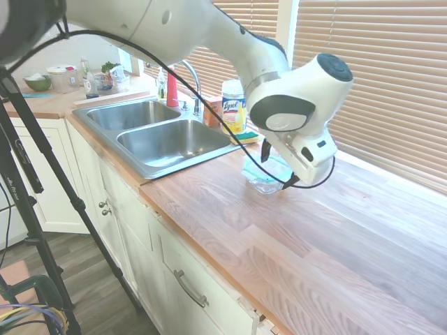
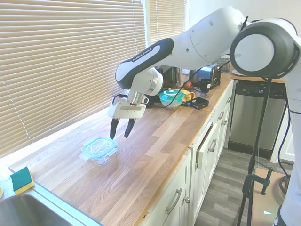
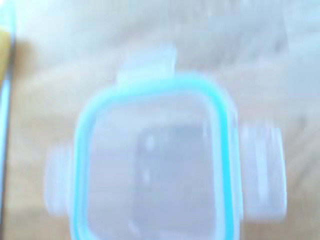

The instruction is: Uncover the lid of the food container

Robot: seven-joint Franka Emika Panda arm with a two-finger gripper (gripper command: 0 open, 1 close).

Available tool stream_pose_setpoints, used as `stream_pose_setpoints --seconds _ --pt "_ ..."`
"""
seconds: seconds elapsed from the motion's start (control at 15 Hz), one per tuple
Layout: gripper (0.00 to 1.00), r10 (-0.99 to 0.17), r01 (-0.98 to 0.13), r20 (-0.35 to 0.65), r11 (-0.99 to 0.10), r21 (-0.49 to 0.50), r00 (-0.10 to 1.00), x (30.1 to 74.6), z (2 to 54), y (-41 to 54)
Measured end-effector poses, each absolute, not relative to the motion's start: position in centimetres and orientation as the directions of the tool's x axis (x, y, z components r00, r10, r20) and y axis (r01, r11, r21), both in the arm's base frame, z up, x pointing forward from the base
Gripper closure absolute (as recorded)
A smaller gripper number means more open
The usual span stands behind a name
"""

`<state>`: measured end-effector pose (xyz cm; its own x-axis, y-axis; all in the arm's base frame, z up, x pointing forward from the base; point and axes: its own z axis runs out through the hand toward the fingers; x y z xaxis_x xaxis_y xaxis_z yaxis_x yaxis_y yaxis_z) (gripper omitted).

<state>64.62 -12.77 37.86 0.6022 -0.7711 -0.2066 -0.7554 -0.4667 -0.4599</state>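
Observation:
The lid lies flat and wide (image 3: pixel 155 165) over the container, so my gripper should reach the lid and take hold of a clear side tab (image 3: pixel 263 172) that sticks out.
A small clear glass food container (image 2: pixel 99 155) sits on the wooden counter (image 2: pixel 155 141), with the clear teal-rimmed lid (image 2: pixel 99 146) resting flat on top of it. In the first exterior view the container (image 1: pixel 264 179) peeks out from behind the arm's wrist. My gripper (image 2: pixel 120 133) hangs open just above and to the right of the lid, fingers pointing down, with nothing between them. The wrist view shows the lid (image 3: pixel 152 165) blurred from straight above, with its clear side tabs sticking out.
A yellow-green sponge (image 2: pixel 20 180) lies by the sink (image 1: pixel 157 132). A yellow Lysol canister (image 1: pixel 233 106) stands behind the container near the faucet. Bowls and appliances (image 2: pixel 175 97) crowd the counter's far end. Window blinds run along the back.

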Motion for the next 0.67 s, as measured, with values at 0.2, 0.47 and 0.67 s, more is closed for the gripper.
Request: stream_pose_setpoints --seconds 0.2,0.47,0.67 --pt "0.00 -0.773 -0.771 -0.267 -0.405 -0.492 0.576 66.5 36.5 -14.8" --pt "0.00 -0.753 -0.792 -0.346 -0.362 -0.491 0.559 68.6 32.9 -15.7" --pt "0.00 -0.728 -0.793 -0.393 -0.339 -0.507 0.562 69.4 31.4 -15.3"
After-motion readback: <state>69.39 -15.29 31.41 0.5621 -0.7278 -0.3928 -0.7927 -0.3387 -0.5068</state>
